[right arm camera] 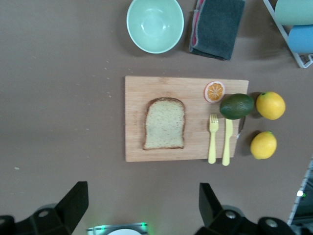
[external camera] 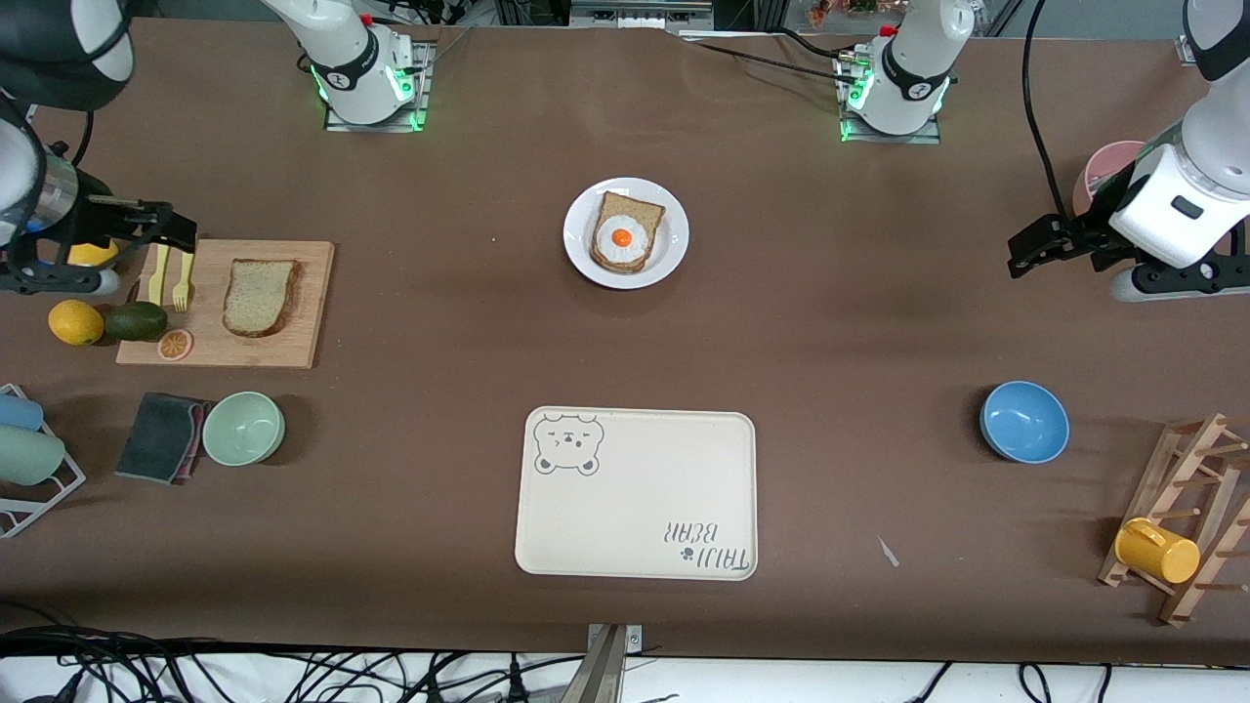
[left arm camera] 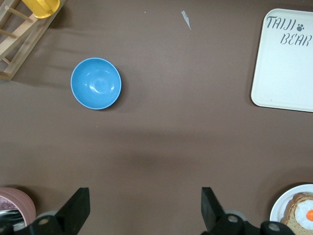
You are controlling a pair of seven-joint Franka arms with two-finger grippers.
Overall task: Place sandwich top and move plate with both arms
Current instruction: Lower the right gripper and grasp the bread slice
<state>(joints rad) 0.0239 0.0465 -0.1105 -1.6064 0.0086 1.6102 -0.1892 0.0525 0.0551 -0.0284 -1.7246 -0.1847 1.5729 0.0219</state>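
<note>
The sandwich top will go on the fried egg (external camera: 622, 238). My right gripper will pick up the sandwich top by its crusted edge (external camera: 289, 300) next.
The sandwich top (external camera: 260, 296), a tan slice with dark crust, lies flat on a wooden board (external camera: 303, 332) toward the right arm's end of the table; the right wrist view shows the slice (right arm camera: 165, 123) from above. A white plate (external camera: 578, 234) at the table's middle carries a bread slice with a fried egg (external camera: 622, 238) on it. My right gripper (external camera: 171, 229) hangs open in the air by the board, apart from the slice, its jaws (right arm camera: 143, 203) empty. My left gripper (external camera: 1025, 252) hangs open over bare table at the left arm's end, empty (left arm camera: 145, 205); the plate's rim (left arm camera: 276, 210) shows off to one side.
A cream bear tray (external camera: 635, 493) lies nearer the front camera than the plate. Around it stand a green bowl (external camera: 243, 428), a dark cloth (external camera: 161, 436) and a blue bowl (external camera: 1024, 421). A fork, knife, avocado and lemons (external camera: 75, 321) sit at the board's end. A wooden rack holds a yellow mug (external camera: 1157, 550).
</note>
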